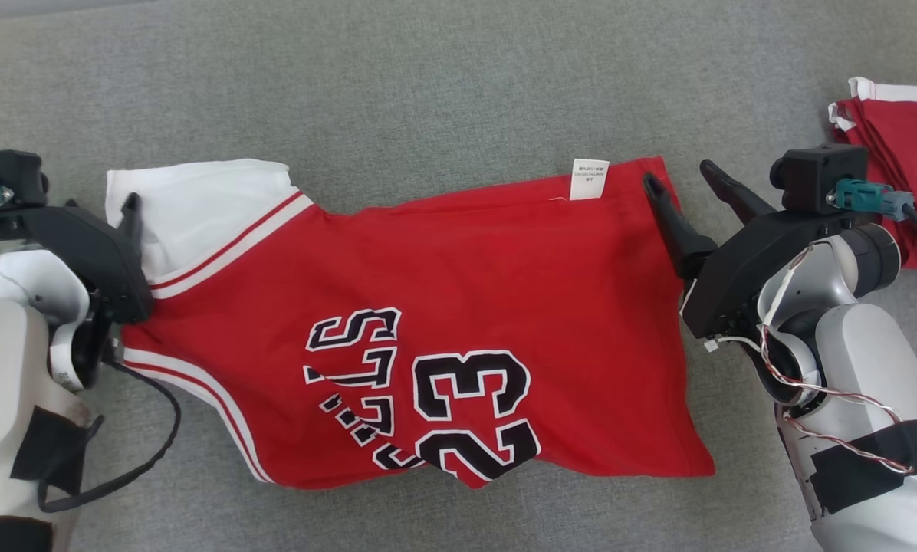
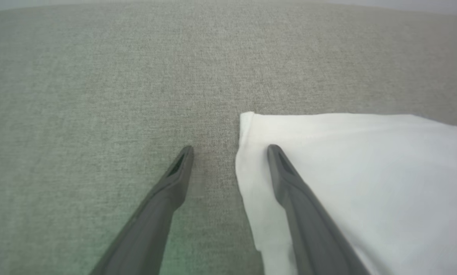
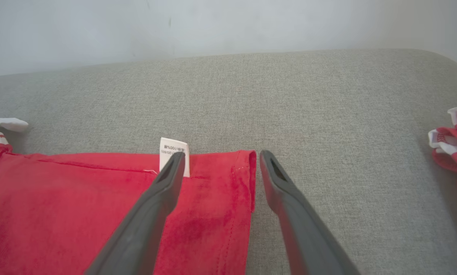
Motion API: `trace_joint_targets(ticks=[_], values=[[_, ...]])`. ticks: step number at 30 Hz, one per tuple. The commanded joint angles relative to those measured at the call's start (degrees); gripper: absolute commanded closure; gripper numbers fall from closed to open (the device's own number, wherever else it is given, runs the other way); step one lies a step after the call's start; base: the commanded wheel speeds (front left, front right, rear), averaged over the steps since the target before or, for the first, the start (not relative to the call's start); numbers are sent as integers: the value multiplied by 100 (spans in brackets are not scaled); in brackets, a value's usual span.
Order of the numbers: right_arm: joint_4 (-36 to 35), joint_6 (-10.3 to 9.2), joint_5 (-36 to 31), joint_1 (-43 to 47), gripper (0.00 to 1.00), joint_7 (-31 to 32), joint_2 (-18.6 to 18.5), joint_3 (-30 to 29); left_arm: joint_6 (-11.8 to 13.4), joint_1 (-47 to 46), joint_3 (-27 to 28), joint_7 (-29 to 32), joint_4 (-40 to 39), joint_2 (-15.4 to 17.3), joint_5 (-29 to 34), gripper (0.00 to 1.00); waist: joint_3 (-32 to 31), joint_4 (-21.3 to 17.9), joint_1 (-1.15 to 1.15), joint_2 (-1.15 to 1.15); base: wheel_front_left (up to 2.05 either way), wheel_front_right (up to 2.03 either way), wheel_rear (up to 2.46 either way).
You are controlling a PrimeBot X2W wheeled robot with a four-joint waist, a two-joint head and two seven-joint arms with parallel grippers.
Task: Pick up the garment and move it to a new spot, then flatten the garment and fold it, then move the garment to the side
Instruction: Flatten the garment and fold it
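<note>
My left gripper is to pinch the sleeve by its outer hem corner (image 1: 113,184), where the edges are free, as the white cloth (image 1: 221,207) lies flat on the cushion.
The garment (image 1: 428,291) is a red jersey with white trim and the number 23. It lies spread across the grey cushion, with its white sleeve part (image 1: 190,207) at the left and a white label (image 1: 589,178) on its far edge. My left gripper (image 1: 100,205) stands open at the garment's left end. In the left wrist view the left gripper (image 2: 230,149) has one finger over the white fabric (image 2: 347,160) and one over bare cushion. My right gripper (image 1: 679,173) is open at the far right corner. The right gripper (image 3: 222,154) straddles the hem of the red cloth (image 3: 79,198), holding nothing.
A grey fabric surface (image 1: 428,84) stretches beyond the garment. Another red and white cloth pile (image 1: 903,130) lies at the far right, and the right wrist view has this pile (image 3: 452,145) at its right edge. A pale wall (image 3: 213,26) rises behind the cushion.
</note>
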Motion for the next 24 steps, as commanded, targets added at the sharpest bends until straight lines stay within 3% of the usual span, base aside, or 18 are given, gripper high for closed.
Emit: trace_joint_targets(ticks=[1,3,6,7,9,10,15,24], values=[[-24,-15,-25,-27,0,-7,14,20,49,-24,-18,38,62,51,90,0,46,-50,-1,-1,0,0,0],[-44,-15,-15,-37,0,25,3,54,135,-58,-52,63,114,117,146,0,81,-84,-1,-1,0,0,0],[-83,-15,-13,-73,0,140,-36,54,58,-72,-137,254,185,111,113,0,143,-106,-1,-1,0,0,0],[-95,-15,-15,-79,0,202,-52,32,9,-74,-170,371,200,85,72,34,164,-103,-1,-1,0,0,0],[-116,-15,-5,-91,0,345,-76,-20,-86,-54,-221,602,217,31,-32,72,195,-94,-1,-1,0,0,0],[-128,-15,-16,-97,0,432,-96,-63,-120,-48,-239,722,211,13,-82,100,207,-90,-1,-1,0,0,0],[-214,-15,-152,-188,0,753,-85,-321,-215,-71,-287,1065,9,79,-234,100,287,-67,-1,-1,0,0,0],[32,-15,229,-432,0,1415,187,-489,-163,-134,-322,1144,-437,205,-250,100,483,6,-1,-1,0,0,0]])
